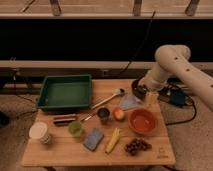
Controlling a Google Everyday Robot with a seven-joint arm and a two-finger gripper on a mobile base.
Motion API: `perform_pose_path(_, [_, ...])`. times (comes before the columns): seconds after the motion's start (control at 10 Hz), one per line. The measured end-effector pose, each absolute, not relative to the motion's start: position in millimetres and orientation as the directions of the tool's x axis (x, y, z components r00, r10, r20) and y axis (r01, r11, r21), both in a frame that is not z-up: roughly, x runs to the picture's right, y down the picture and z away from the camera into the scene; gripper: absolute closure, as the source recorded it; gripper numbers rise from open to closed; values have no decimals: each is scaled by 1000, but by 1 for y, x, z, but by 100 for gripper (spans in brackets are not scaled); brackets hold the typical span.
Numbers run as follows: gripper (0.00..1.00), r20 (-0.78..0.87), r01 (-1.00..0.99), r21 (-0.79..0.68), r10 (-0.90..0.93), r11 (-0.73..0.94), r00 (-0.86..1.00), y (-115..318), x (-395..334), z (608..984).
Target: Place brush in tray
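The brush should go in the green tray (49, 93), so my gripper should grab it by its whitish head (119, 91) next.
The brush (107, 100) lies diagonally near the middle of the wooden table, its whitish head (119, 91) pointing back-right and its light-wood handle running toward the front-left. The green tray (49, 93) sits at the table's back-left corner, with the handle's end close to its right front corner. My gripper (151, 97) hangs at the end of the white arm (172, 62) over the table's right back edge, next to a dark bowl (138, 89). It is well to the right of the brush, open and holding nothing.
An orange bowl (142, 121), a peach-coloured fruit (118, 114), a dark cup (103, 115), a green cup (75, 129), a white container (39, 132), a blue sponge (93, 138), a banana (113, 140), grapes (137, 146), a dark bar (65, 120) and a grey-blue cloth (129, 102) crowd the table.
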State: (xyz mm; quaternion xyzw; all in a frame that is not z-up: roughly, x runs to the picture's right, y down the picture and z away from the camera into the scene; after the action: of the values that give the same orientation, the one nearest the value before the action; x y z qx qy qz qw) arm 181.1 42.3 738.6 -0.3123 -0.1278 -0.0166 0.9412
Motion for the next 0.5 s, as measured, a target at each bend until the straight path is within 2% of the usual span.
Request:
perform_pose_path(0.4, [20, 303, 187, -524, -23, 831, 953, 34, 111, 791])
perform_pose_path(0.5, [20, 309, 211, -514, -50, 831, 950, 28, 95, 819])
